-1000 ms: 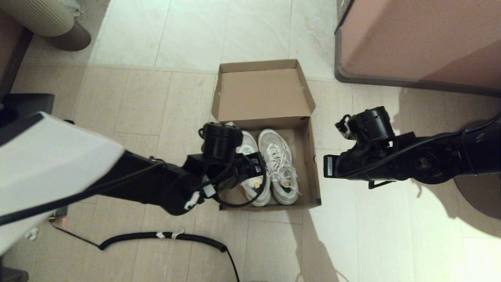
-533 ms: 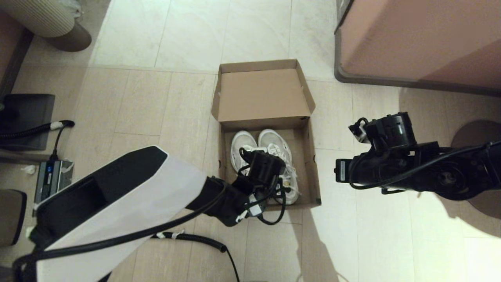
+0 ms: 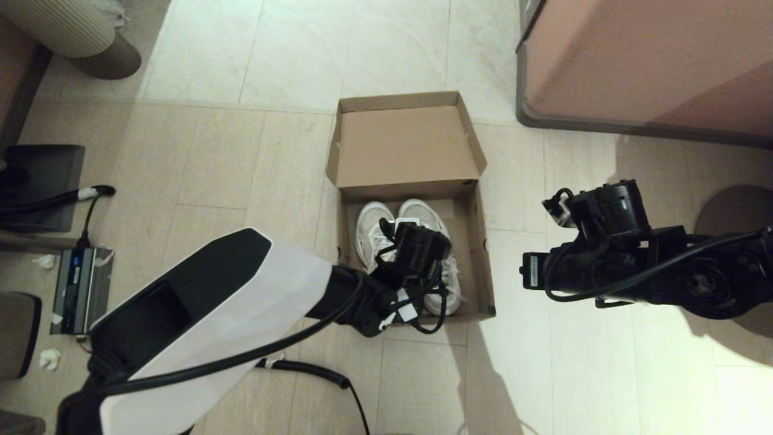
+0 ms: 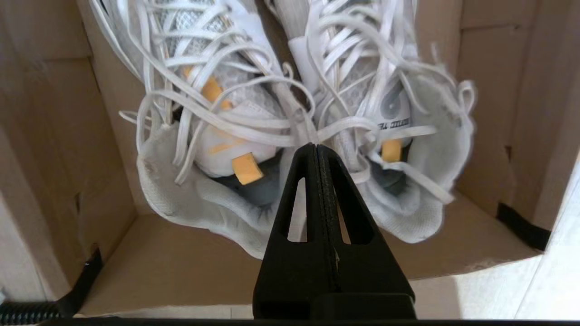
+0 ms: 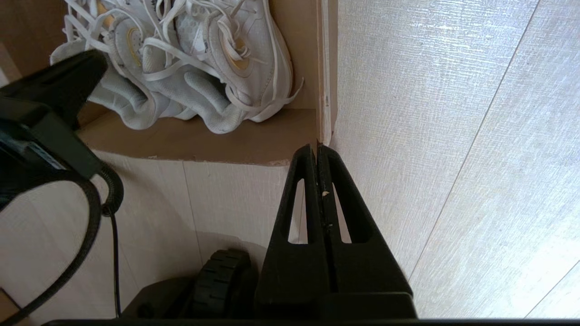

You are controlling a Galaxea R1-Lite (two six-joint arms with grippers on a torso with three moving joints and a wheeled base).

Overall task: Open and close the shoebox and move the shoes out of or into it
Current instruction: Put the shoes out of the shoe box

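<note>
Both white mesh shoes should leave the shoebox together, so my left gripper will pick them up by their adjoining collar edges next.
The brown cardboard shoebox [image 3: 485,266] stands open on the floor, its lid [image 3: 404,145] tipped back on the far side. Both white mesh shoes [image 3: 369,226] lie side by side inside, toes toward the lid. My left gripper [image 3: 416,232] hangs over them, shut. In the left wrist view its tips [image 4: 316,146] rest where the laces of the two shoes [image 4: 213,136] cross; I cannot tell whether a lace is pinched. My right gripper [image 3: 526,272] is shut and empty, outside the box's right wall, its tips [image 5: 317,147] by the near right corner of the shoebox [image 5: 204,145].
A large pinkish-brown cabinet [image 3: 652,60] fills the far right. A black corrugated cable [image 3: 290,365] lies on the floor near the box's front. A power adapter [image 3: 78,278] sits at the left, and a dark round base [image 3: 737,211] at the right.
My left arm came down, carrying its gripper from above the left shoe to the crossed laces between both shoes. The right arm drifted a little right and nearer.
</note>
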